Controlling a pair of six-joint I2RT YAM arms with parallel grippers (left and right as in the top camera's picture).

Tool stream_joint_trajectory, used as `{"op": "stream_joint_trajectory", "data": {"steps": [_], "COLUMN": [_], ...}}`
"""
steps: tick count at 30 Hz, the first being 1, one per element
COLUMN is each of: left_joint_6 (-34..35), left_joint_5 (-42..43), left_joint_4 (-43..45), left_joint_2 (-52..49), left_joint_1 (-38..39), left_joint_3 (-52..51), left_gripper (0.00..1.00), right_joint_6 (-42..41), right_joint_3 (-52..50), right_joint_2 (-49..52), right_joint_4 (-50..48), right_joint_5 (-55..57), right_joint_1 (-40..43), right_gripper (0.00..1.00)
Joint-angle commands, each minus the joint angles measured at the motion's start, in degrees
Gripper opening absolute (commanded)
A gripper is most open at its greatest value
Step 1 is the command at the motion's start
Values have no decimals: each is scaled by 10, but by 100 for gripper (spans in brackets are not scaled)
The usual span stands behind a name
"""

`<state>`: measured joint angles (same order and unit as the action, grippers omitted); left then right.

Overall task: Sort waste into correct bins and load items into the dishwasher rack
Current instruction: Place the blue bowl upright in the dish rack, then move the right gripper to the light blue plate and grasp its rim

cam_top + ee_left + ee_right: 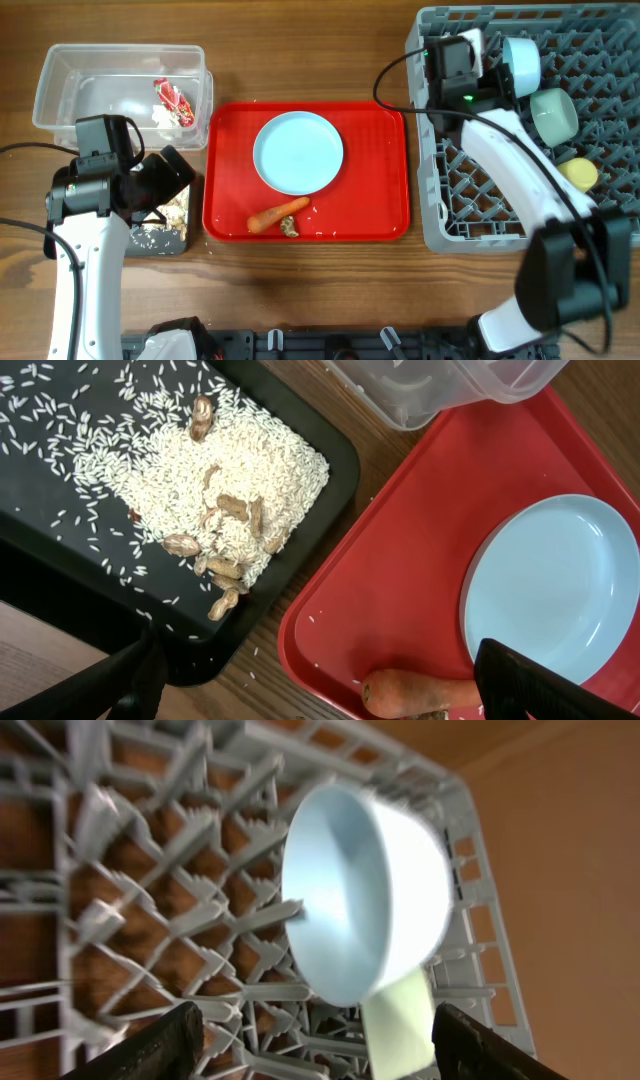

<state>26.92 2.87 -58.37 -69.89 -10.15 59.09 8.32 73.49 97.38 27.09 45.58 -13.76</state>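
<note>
I will next pick up the light blue plate with my right gripper by its rim nearest the grey rack, so that I can stand the plate among the pegs.
My left gripper hangs open over the gap between the black tray and the red tray. The orange carrot lies just inside its right finger. Rice and brown scraps are heaped in the black tray. A light blue plate sits on the red tray. My right gripper is open above the grey rack. The small blue bowl rests on edge among the pegs, free of the fingers. Beside it are a mint bowl and a yellow cup.
The clear tub at the back left holds a red wrapper and white tissue. A small brown scrap lies by the carrot on the red tray. The right arm reaches across the rack's front left part.
</note>
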Motion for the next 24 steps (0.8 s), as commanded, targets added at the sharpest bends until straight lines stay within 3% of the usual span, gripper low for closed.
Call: {"op": "stream_joint_trajectory", "data": {"steps": [1, 3, 6, 8, 15, 18, 24], "left_joint_6": [5, 5, 5, 5, 5, 5, 5], "left_joint_5": [5, 5, 5, 5, 5, 5, 5], "left_joint_4": [-5, -6, -6, -6, -6, -7, -8], "left_joint_2": [5, 5, 5, 5, 5, 5, 5], "left_joint_1": [-3, -3, -3, -3, -3, -3, -3], "left_joint_3": [2, 2, 2, 2, 2, 2, 2], "left_gripper": [100, 100, 100, 100, 100, 100, 100], "right_joint_6": [-23, -24, -39, -87, -183, -260, -329], "right_joint_3": [3, 3, 3, 3, 3, 3, 3], "right_joint_2": [-86, -118, -145, -138, -25, 53, 132], "right_joint_4": [11, 31, 62, 71, 62, 54, 28], "right_joint_5": [-82, -180, -443, -509, -485, -469, -465], "right_joint_1": [-14, -17, -28, -49, -176, -191, -191], "right_gripper": [76, 76, 70, 69, 69, 65, 56]}}
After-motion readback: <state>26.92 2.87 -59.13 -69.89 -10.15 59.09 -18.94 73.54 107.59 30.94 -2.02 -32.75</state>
